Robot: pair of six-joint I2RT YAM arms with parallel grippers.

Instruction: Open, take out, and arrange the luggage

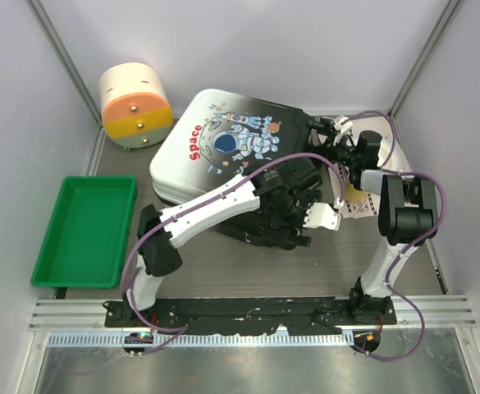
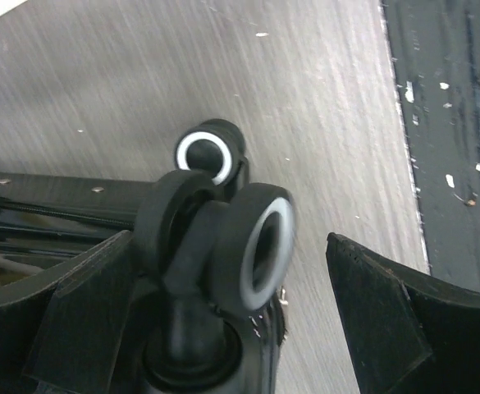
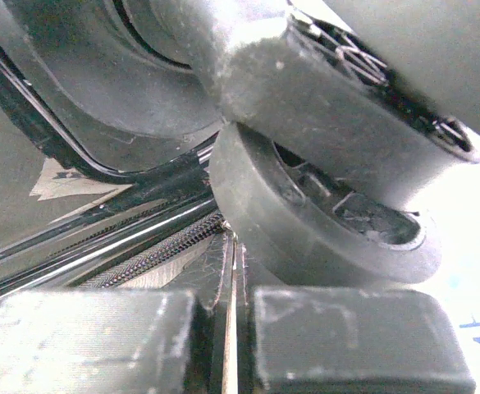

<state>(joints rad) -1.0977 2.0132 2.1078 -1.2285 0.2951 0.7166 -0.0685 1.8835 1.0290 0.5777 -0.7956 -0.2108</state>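
I should next grab the black twin wheel [image 1: 298, 240] at the luggage's near corner with my left gripper. That keeps the luggage [image 1: 215, 139] steady so my right gripper can open the zipper.
The luggage [image 1: 215, 139] lies flat in the middle of the table, its astronaut "Space" print facing up. My left gripper [image 1: 309, 212] stands open at its near right corner. In the left wrist view the left gripper [image 2: 231, 316] has a black twin wheel [image 2: 252, 246] between its wide-apart fingers [image 2: 387, 320], and a second wheel [image 2: 211, 156] sits further off. My right gripper [image 1: 320, 125] is at the case's far right corner. In the right wrist view the right gripper [image 3: 238, 328] is shut on a thin metal zipper pull [image 3: 235, 271], beside the zipper track [image 3: 157, 250] and under a wheel [image 3: 322, 222].
A green tray [image 1: 84, 230] lies at the left. A small cream, orange and yellow chest of drawers [image 1: 137, 107] stands at the back left. A printed paper [image 1: 358, 201] lies under the right arm. Walls close in the table on three sides.
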